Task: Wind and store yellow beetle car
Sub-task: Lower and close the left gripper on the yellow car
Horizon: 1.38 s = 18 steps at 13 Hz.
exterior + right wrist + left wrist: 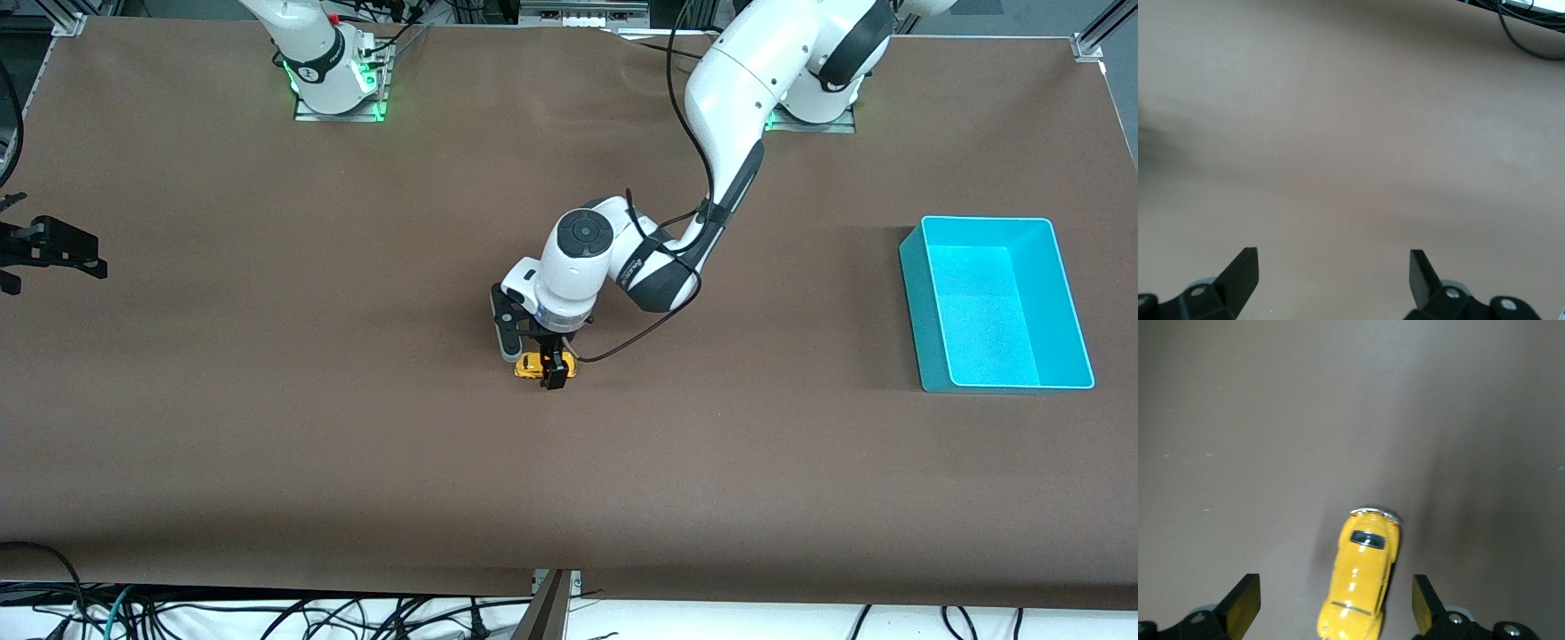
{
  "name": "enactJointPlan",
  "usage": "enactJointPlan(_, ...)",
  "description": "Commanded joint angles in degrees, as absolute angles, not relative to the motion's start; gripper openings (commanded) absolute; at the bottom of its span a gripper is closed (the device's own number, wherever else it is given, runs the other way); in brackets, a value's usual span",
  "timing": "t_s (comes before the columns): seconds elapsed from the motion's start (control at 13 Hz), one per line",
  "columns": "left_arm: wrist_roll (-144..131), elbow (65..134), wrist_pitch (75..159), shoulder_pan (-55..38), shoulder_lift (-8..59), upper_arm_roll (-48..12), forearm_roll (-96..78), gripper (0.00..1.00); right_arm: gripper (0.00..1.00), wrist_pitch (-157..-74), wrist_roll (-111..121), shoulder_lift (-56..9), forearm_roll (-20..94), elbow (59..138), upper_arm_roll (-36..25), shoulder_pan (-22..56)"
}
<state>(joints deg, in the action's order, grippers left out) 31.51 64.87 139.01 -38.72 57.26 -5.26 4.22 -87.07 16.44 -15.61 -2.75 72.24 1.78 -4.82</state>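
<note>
My left gripper should wind the yellow beetle car and store it in the cyan bin, so next it needs to grab the yellow beetle car [532, 366] by its two long sides.
The yellow beetle car [532, 366] stands on the brown table near its middle. My left gripper [545, 359] is above it, open, with its fingers not yet down beside the car. In the left wrist view the car [1361, 577] lies between the two dark fingers [1243, 603] with a gap on both sides, nothing gripped. My right gripper [55, 249] waits at the right arm's end of the table, open and empty; its wrist view [1335, 280] shows only bare table under it.
A cyan bin [916, 302] stands empty at the left arm's end of the table, about as near to the front camera as the car. Cables hang beyond the table's front edge.
</note>
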Motion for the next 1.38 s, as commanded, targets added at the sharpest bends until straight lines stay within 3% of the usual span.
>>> enactJointPlan(0.0,32.25,62.23,138.87,-40.08,59.85,-3.87,5.10,1.00,1.00,-86.57,15.47,-13.01,-3.96,75.15,2.20,-4.92)
enactJointPlan(0.85,31.73,61.35,142.21,-41.31,62.93,-2.11,4.83,0.99,1.00,-85.08,10.99,-11.70,-3.96,76.46,2.29,-5.10)
enactJointPlan(0.92,32.34,61.35,142.29,-41.31,63.02,-1.94,4.83,0.87,1.00,-84.99,10.99,-11.17,-3.87,77.07,2.29,-5.18)
enactJointPlan(1.15,34.26,61.61,142.21,-41.13,62.58,-1.93,4.83,0.29,1.00,-84.02,10.99,-11.51,-3.87,77.08,2.29,-5.01)
enactJointPlan(1.23,35.15,62.13,142.21,-41.13,62.40,-1.93,4.57,0.05,1.00,-84.02,11.25,-11.60,-3.87,76.99,2.11,-4.92)
enactJointPlan(1.31,35.33,62.23,142.21,-41.05,62.32,-1.93,4.14,0.00,1.00,-84.02,11.34,-11.60,-3.87,76.82,2.02,-4.83)
